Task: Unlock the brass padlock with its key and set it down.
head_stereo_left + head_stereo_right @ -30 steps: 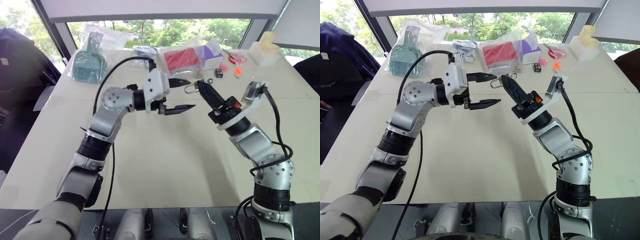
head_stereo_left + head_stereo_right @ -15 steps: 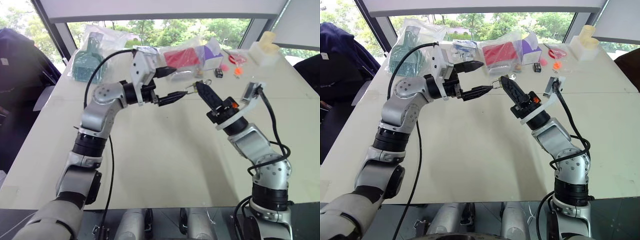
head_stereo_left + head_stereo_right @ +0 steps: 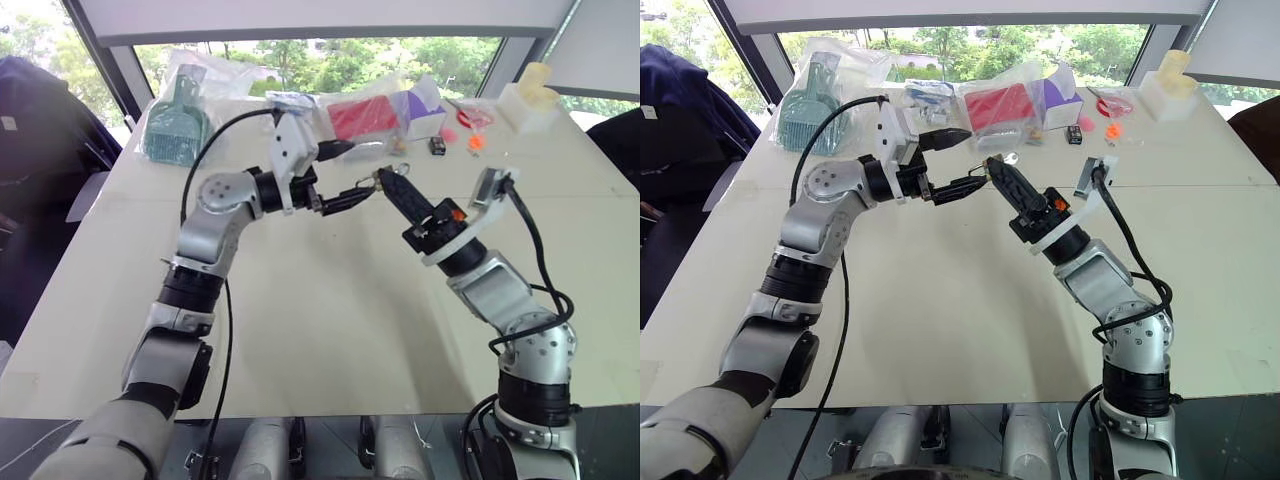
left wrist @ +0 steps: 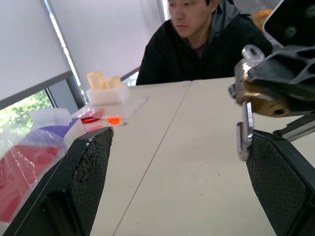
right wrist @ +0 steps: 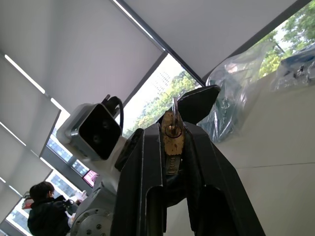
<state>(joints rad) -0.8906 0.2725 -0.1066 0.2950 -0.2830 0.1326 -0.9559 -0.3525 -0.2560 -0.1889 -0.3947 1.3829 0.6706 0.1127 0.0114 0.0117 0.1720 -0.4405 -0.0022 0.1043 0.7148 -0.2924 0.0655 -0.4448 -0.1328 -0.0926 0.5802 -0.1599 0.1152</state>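
My right gripper should keep holding the padlock and lower it about 12 cm before letting go, because the brass padlock (image 5: 172, 140) is hanging above the table at my right gripper's fingers in the right wrist view.
The brass padlock (image 4: 258, 93) is tiny and gold, pinched at the tips of my right gripper (image 3: 385, 180), which is shut on it above the table's middle. Its thin silvery shackle (image 4: 244, 137) hangs out of the body. A silvery tab with a hole (image 4: 251, 51) juts from the other end; it looks like the key's head. My left gripper (image 3: 362, 168) is open and points across at the right one, one finger on each side of the padlock (image 5: 172, 140). The shackle hangs close to one left pad (image 4: 280, 182); I cannot tell if they touch.
Along the table's far edge lie a bagged teal item (image 3: 175, 125), a red pack (image 3: 362, 115), a purple box (image 3: 425, 105), a small black box (image 3: 437, 145), orange bits (image 3: 475, 140) and a white foam piece (image 3: 530, 95). A person (image 4: 206, 39) sits beyond the table.
My left gripper has drawn back a little to the left, rolled, and opened wider. The right gripper has kept its hold in about the same place.
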